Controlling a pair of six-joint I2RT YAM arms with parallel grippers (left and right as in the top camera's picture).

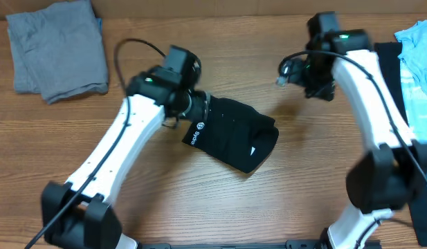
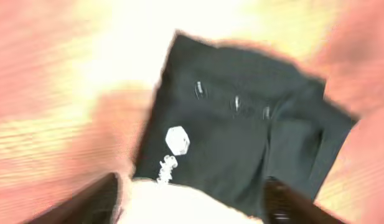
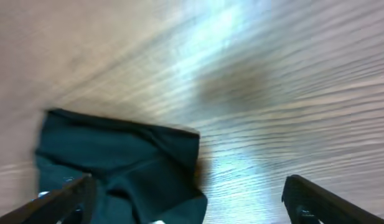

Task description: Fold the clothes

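Next, my left gripper grips the black T-shirt's logo end [image 1: 196, 131] [image 2: 166, 158], layers together, to lay the shirt still folded on the grey garment.
The black T-shirt [image 1: 234, 135] lies folded into a small rectangle at the table's middle, its white round logo and lettering [image 1: 197, 133] at its left end. It also shows in the left wrist view [image 2: 241, 137] and the right wrist view [image 3: 117, 162]. My left gripper [image 1: 192, 104] hovers at the shirt's left end, open and empty, its fingers [image 2: 192, 202] spread on either side of the near edge. My right gripper [image 1: 286, 72] is open and empty, above bare table up and right of the shirt; its fingers [image 3: 185, 202] spread wide.
A folded grey garment [image 1: 57, 48] lies at the back left corner. A light blue garment [image 1: 417, 52] on dark fabric [image 1: 386, 59] lies at the right edge. Bare wooden table [image 1: 220, 207] surrounds the black shirt.
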